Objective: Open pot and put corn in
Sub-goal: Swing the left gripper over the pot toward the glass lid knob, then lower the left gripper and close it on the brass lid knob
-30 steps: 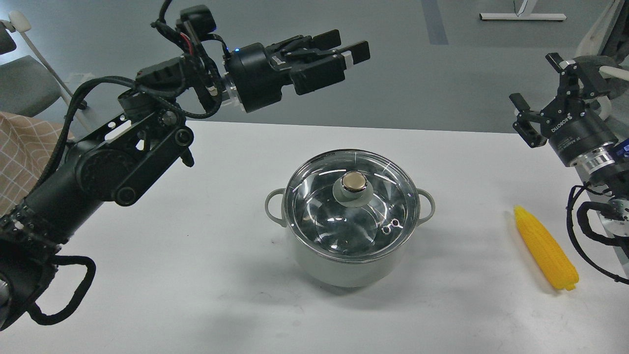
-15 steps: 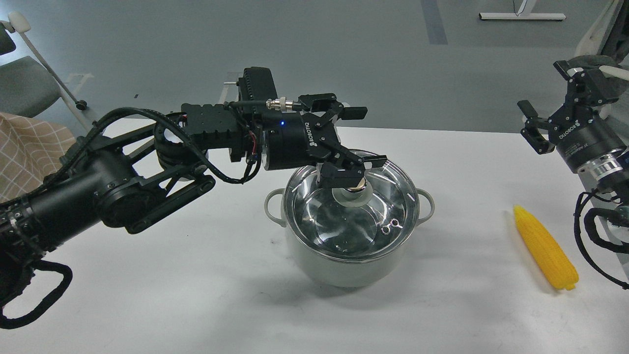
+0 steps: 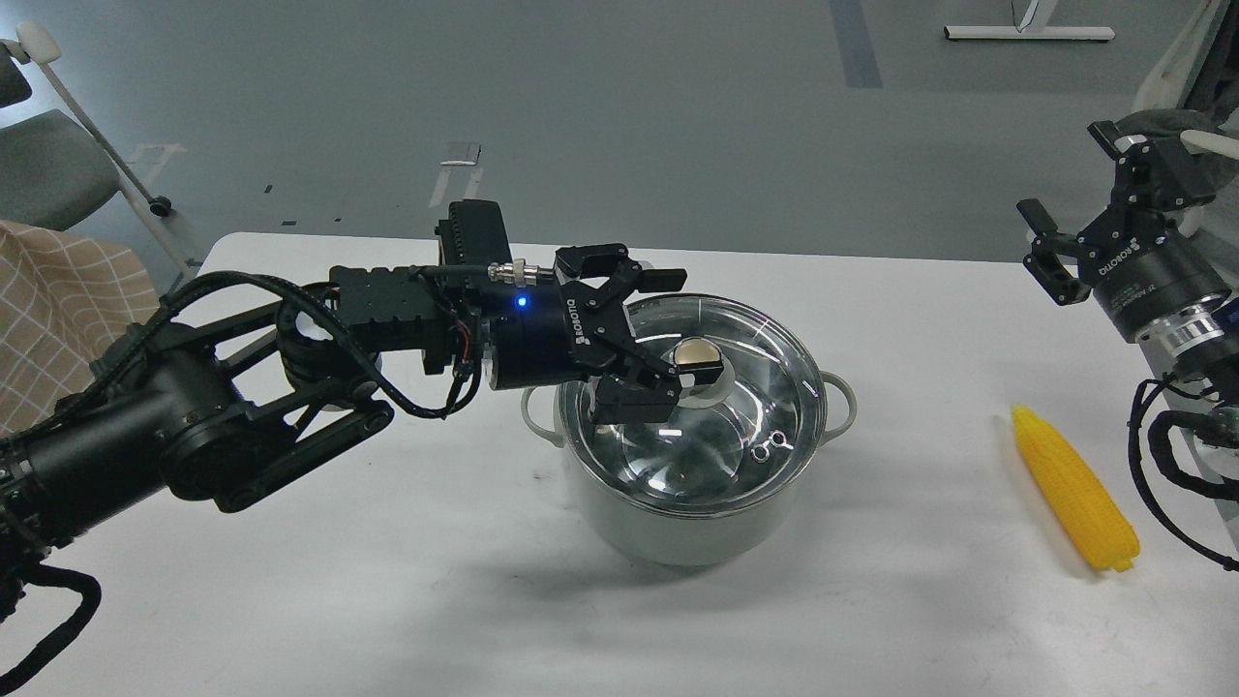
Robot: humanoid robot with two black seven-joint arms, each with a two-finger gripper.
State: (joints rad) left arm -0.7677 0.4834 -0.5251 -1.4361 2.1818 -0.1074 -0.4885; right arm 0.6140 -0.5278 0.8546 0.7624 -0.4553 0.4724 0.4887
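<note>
My left gripper is too small to fit around the wide glass lid with its fingers, so next it needs to grab the lid by its small metal knob (image 3: 698,355).
The pale grey-green pot (image 3: 678,528) stands in the middle of the white table (image 3: 387,581). The glass lid (image 3: 745,436) with its metal knob (image 3: 699,355) lies on it. My left gripper (image 3: 654,339) is open and lies sideways over the lid's left half. Its lower fingertip (image 3: 634,397) is in front of the knob and its upper finger (image 3: 644,281) is behind it. The knob sits between the open fingertips, not clamped. The yellow corn (image 3: 1072,487) lies on the table at the right. My right gripper (image 3: 1067,189) is open and empty, raised above and behind the corn.
A chair (image 3: 48,174) and a checked cloth (image 3: 48,310) are at the far left, beyond the table's edge. My right arm's cables (image 3: 1162,455) hang close to the corn's right side. Grey floor lies behind the table.
My left gripper came down from high above the table's back to the lid, then drew back slightly left and lower, leaving the knob showing. The right gripper sank slightly.
</note>
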